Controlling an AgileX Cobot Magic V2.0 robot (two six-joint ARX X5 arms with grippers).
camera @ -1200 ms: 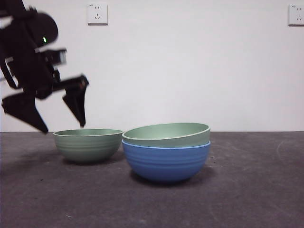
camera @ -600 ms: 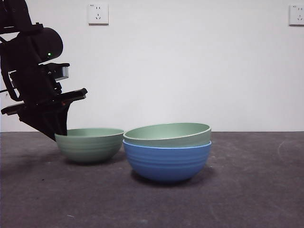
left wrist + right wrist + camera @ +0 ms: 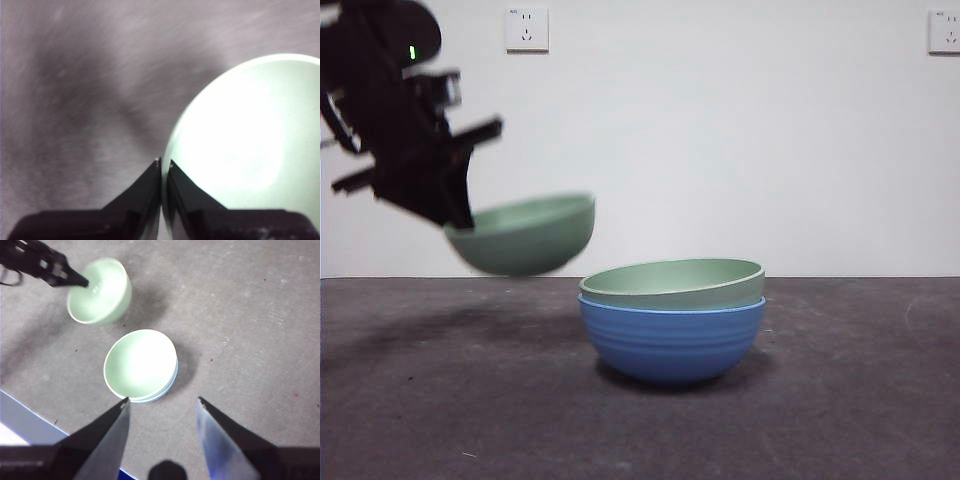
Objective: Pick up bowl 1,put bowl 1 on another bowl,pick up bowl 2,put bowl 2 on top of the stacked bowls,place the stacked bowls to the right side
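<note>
Next, my right gripper grabs the stack's nested rims on the side away from bowl 2, since the opening (image 3: 141, 362) of the stack spans too wide.
A pale green bowl, bowl 2 (image 3: 525, 235) (image 3: 245, 140) (image 3: 100, 292), hangs tilted in the air at the left, above the table. My left gripper (image 3: 455, 215) (image 3: 165, 162) (image 3: 82, 284) is shut on its rim, one jaw inside and one outside. To its right and lower stands the blue ribbed bowl (image 3: 670, 340) (image 3: 170, 385), with bowl 1 (image 3: 672, 283) (image 3: 140, 362), also pale green, nested in it slightly askew. My right gripper (image 3: 161, 400) is open high above that stack, holding nothing. It does not show in the front view.
The bowls are on a dark grey table (image 3: 840, 400). A white wall behind carries two outlets (image 3: 526, 28) (image 3: 944, 30). In the right wrist view a blue-white table edge (image 3: 30, 422) runs past the stack.
The left gripper shut on the rim of bowl 2 and lifted it off the table, up and a little right. The blue bowl with bowl 1 has not moved.
</note>
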